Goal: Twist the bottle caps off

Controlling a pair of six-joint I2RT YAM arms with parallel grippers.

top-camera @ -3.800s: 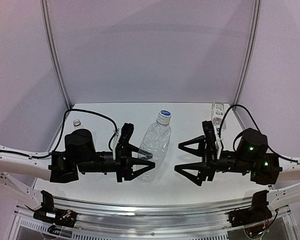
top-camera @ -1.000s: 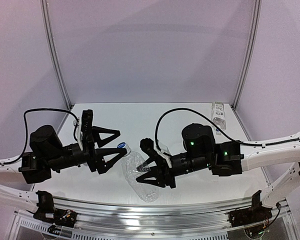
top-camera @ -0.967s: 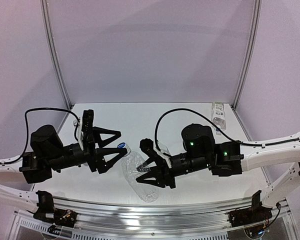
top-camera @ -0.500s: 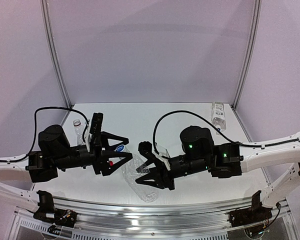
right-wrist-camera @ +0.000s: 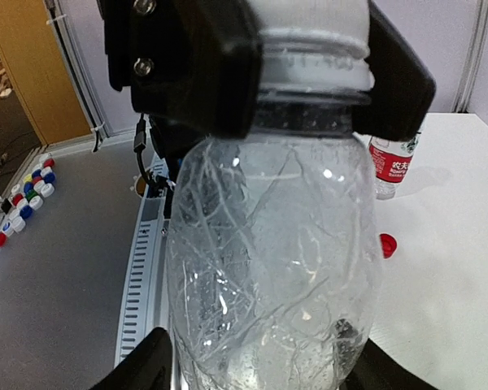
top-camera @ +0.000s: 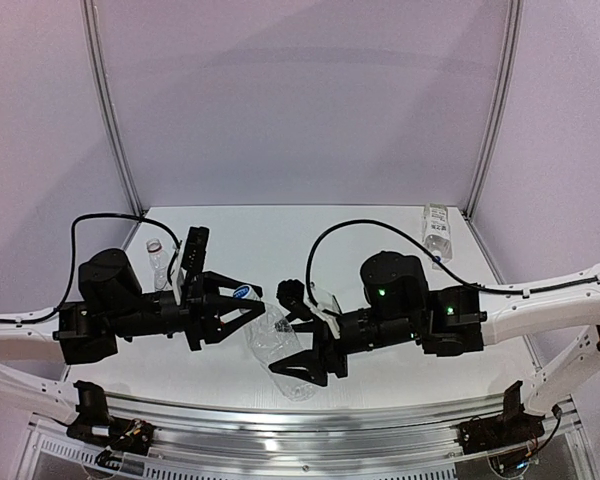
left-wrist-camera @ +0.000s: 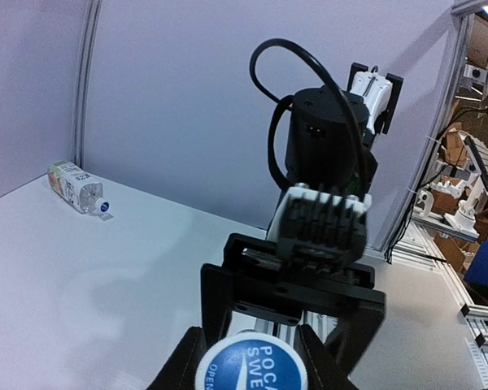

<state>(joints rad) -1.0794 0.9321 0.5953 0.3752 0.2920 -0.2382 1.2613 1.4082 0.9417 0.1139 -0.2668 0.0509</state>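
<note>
My right gripper grabs the clear crumpled bottle by its body point(top-camera: 279, 346) point(right-wrist-camera: 264, 349) next, away from the cap, so that my left gripper unscrews the cap.
A clear crumpled bottle point(top-camera: 280, 345) hangs tilted between my two arms. Its white-and-blue cap point(top-camera: 245, 292) point(left-wrist-camera: 252, 367) is clamped in my left gripper point(top-camera: 240, 300) point(left-wrist-camera: 249, 357), which is shut on it. My right gripper point(top-camera: 300, 348) point(right-wrist-camera: 260, 370) straddles the bottle's body point(right-wrist-camera: 268, 268), its fingers spread and standing close beside the sides. A small red-labelled bottle point(top-camera: 157, 260) point(right-wrist-camera: 393, 162) stands at the back left, with a red cap point(right-wrist-camera: 388, 244) on the table near it. A white-and-green-labelled bottle point(top-camera: 436, 232) point(left-wrist-camera: 73, 184) lies at the back right with its blue cap point(left-wrist-camera: 102, 208) on.
A ribbed metal rail point(top-camera: 300, 425) runs along the table's near edge. Frame posts point(top-camera: 492, 110) rise at the back corners. A pile of loose coloured caps point(right-wrist-camera: 20, 203) lies on a grey worktop in front of the table.
My left gripper has moved in and closed on the white-and-blue cap. My right gripper's fingers, squeezed on the bottle's body before, have spread apart.
</note>
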